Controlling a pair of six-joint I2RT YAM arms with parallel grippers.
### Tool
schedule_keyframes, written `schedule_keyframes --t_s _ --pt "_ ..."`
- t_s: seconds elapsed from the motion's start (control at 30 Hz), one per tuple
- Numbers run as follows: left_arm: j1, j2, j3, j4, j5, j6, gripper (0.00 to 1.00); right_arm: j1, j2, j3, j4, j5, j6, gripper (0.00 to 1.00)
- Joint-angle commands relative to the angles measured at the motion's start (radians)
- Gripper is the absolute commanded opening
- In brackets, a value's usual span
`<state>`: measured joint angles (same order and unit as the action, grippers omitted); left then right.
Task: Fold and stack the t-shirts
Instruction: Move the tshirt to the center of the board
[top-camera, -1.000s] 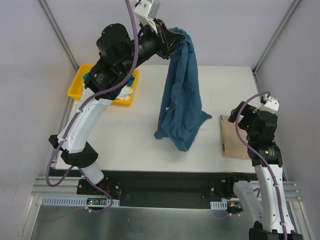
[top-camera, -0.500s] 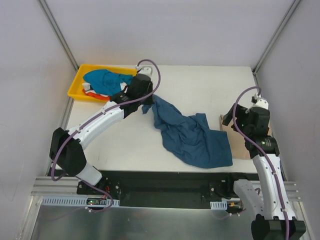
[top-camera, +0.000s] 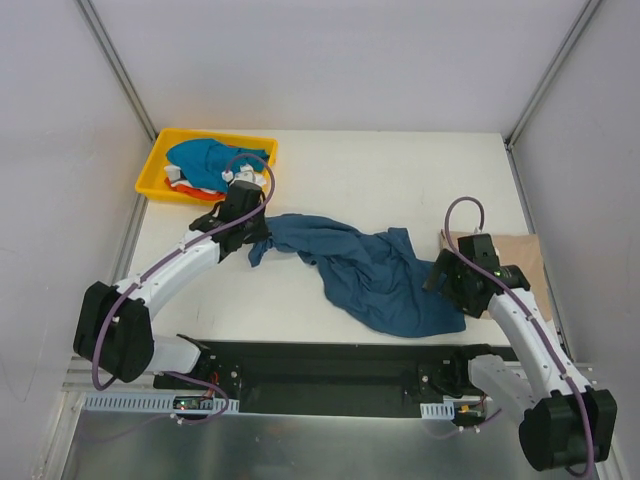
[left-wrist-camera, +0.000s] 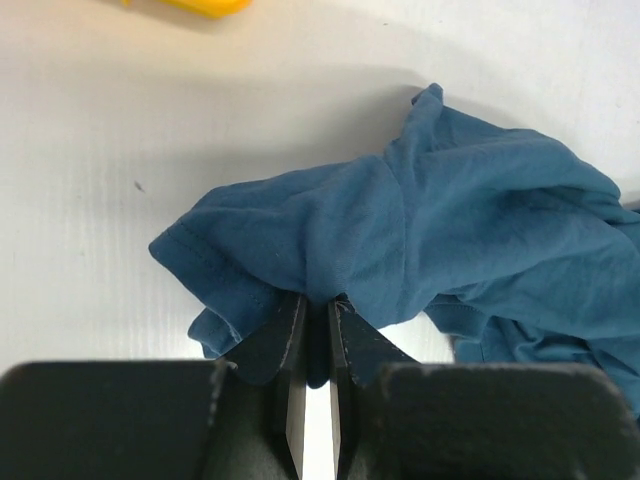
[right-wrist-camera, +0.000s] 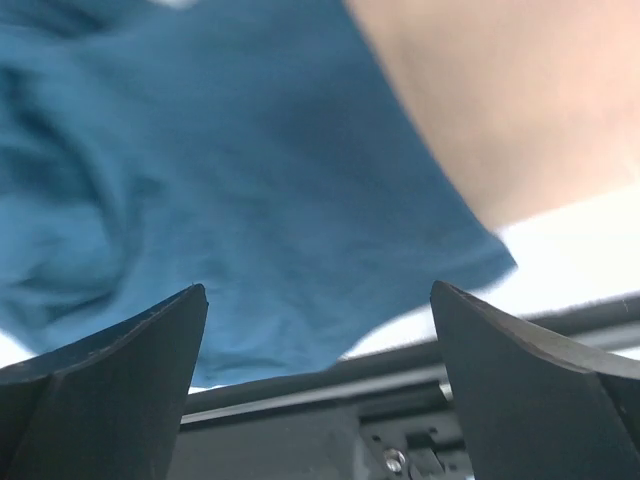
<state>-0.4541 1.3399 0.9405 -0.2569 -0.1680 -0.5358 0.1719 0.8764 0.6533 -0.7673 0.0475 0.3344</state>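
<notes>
The teal-blue t-shirt must spread flat for folding: my right gripper next needs to grab its corner beside the tan-beige t-shirt, opposite my left gripper.
The large dark teal-blue t-shirt lies crumpled across the middle of the white table. My left gripper is shut on its left end; the left wrist view shows the cloth bunched and pinched between my fingers. My right gripper is open, low over the shirt's right edge, near the front table edge. The folded tan-beige t-shirt lies at the right, partly under my right arm, and shows in the right wrist view.
A yellow tray at the back left holds a bright blue t-shirt with white and orange-red cloth beneath. The black front rail runs along the table's near edge. Grey walls enclose the table.
My left arm came down from high up, laid the hanging teal-blue shirt on the table and dragged its end leftward. My right arm moved left and toward the front, down over the shirt's right edge.
</notes>
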Motion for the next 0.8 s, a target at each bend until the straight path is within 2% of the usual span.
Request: schedule_keyframes --t_s 0.0,0.07,0.23,0.5,0.67,0.77 --pt "0.015 -0.053 -0.028 0.030 0.007 -0.029 0.00 0.011 0.053 -0.015 -0.112 0.101 0.147 0.99" --pt "0.017 -0.061 -0.038 0.030 0.001 -0.029 0.00 0.014 0.073 -0.033 -0.106 0.110 0.167 0.95" --pt "0.018 -0.082 -0.055 0.030 -0.001 -0.029 0.00 0.020 0.088 -0.106 -0.020 0.126 0.259 0.94" --pt "0.020 -0.081 -0.066 0.030 -0.010 -0.035 0.00 0.026 0.240 -0.096 0.129 0.117 0.265 0.86" --pt "0.026 -0.079 -0.077 0.028 -0.016 -0.036 0.00 0.048 0.332 -0.080 0.192 0.100 0.246 0.72" --pt "0.029 -0.074 -0.077 0.031 -0.019 -0.041 0.00 0.066 0.389 -0.052 0.194 0.110 0.238 0.54"
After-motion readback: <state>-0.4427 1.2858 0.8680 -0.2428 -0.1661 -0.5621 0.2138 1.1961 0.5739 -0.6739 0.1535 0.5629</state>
